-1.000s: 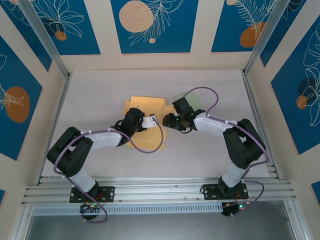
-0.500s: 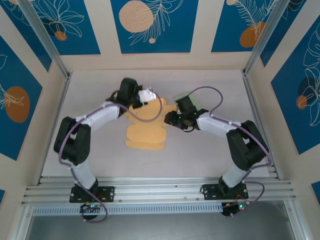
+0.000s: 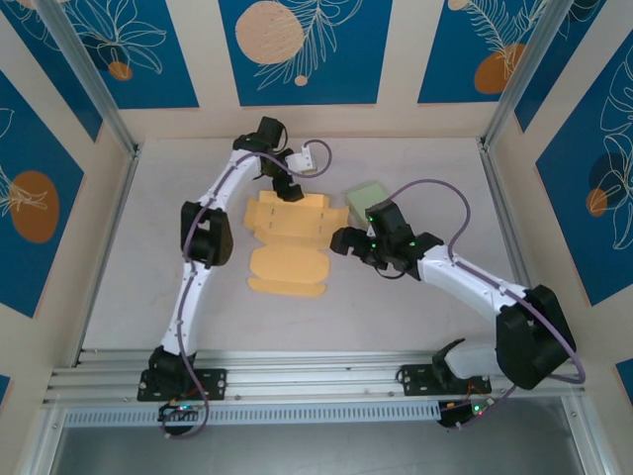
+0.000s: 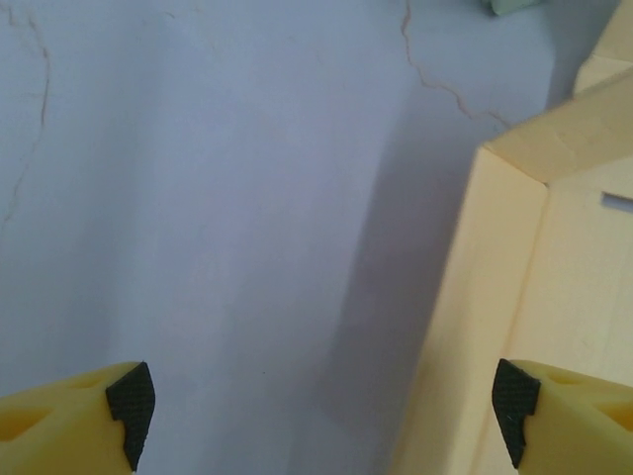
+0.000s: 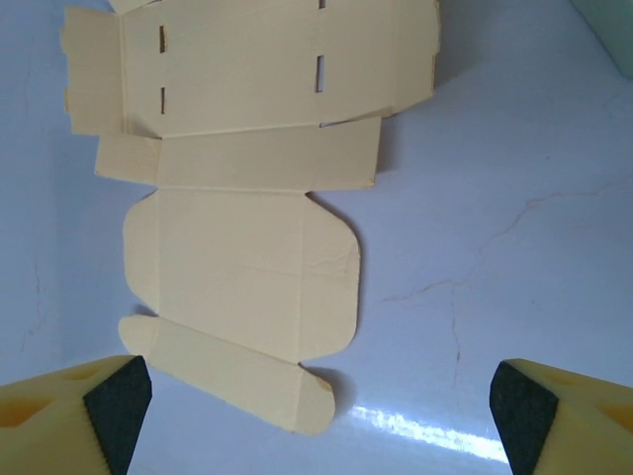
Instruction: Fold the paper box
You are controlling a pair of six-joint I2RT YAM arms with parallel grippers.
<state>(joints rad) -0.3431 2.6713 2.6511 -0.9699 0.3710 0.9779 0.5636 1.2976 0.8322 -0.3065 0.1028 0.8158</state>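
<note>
My left gripper reaches the yellow paper box next and grabs its raised far-edge flap (image 3: 301, 200) (image 4: 459, 354) to fold that side of the box upright.
The yellow paper box (image 3: 289, 242) lies unfolded and mostly flat in the middle of the table. My left gripper (image 3: 289, 188) hangs at its far edge, reached from behind. In the left wrist view that gripper (image 4: 321, 416) stands open over bare table, with a raised side flap of the box (image 4: 554, 297) just inside its right fingertip (image 4: 516, 416). My right gripper (image 3: 343, 240) sits at the box's right edge. Seen from the right wrist, it (image 5: 318, 408) is open, with the box's rounded flaps (image 5: 247, 257) spread between and ahead of its fingers.
A pale green block (image 3: 368, 193) rests on the table just right of the box's far corner, behind the right gripper. The grey table (image 3: 415, 327) is walled by patterned panels at left, right and back.
The left arm swung from over the box's middle to its far edge and opened. The right gripper pulled back to the right and opened. The box now lies uncovered.
</note>
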